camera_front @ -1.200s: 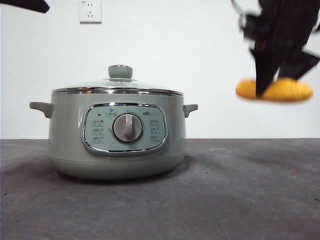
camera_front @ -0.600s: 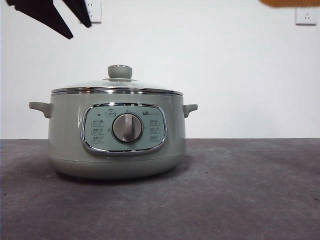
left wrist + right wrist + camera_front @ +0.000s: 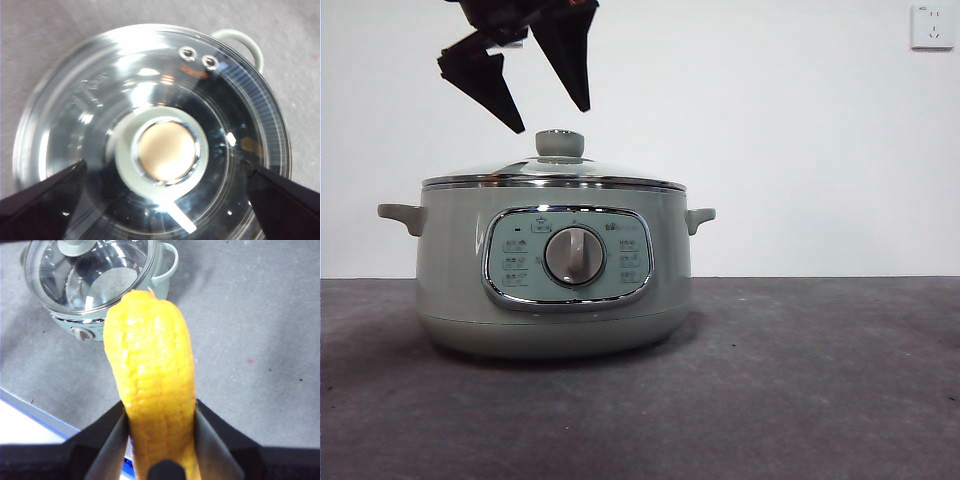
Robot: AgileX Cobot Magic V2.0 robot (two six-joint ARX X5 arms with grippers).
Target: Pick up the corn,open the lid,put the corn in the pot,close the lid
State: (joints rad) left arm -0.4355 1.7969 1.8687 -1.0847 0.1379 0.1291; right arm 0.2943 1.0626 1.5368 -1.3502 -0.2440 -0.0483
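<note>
My left gripper grabs the lid by its narrow green knob (image 3: pixel 560 145) (image 3: pixel 162 152) next, since the lid's glass disc spreads wider than the open fingers.
The pale green pot (image 3: pixel 450 260) stands left of centre on the table, with the glass lid (image 3: pixel 500 170) shut on it. My left gripper (image 3: pixel 551 119) hangs open just above the lid's green knob (image 3: pixel 560 143), apart from it. In the left wrist view the knob (image 3: pixel 165 150) lies between the two spread jaws of the left gripper (image 3: pixel 164 165). My right gripper (image 3: pixel 160 432) is shut on the yellow corn (image 3: pixel 150 380) and holds it high above the table, to the side of the pot (image 3: pixel 70 320). The right gripper and the corn are out of the front view.
The pot stands on a dark grey table (image 3: pixel 800 380) before a white wall with a socket (image 3: pixel 932 27) at the top right. The right wrist view shows the table's blue edge (image 3: pixel 35 410) below the pot.
The left gripper has come down from the top left corner to just above the lid's knob. The right gripper has lifted the corn up and out of the front view.
</note>
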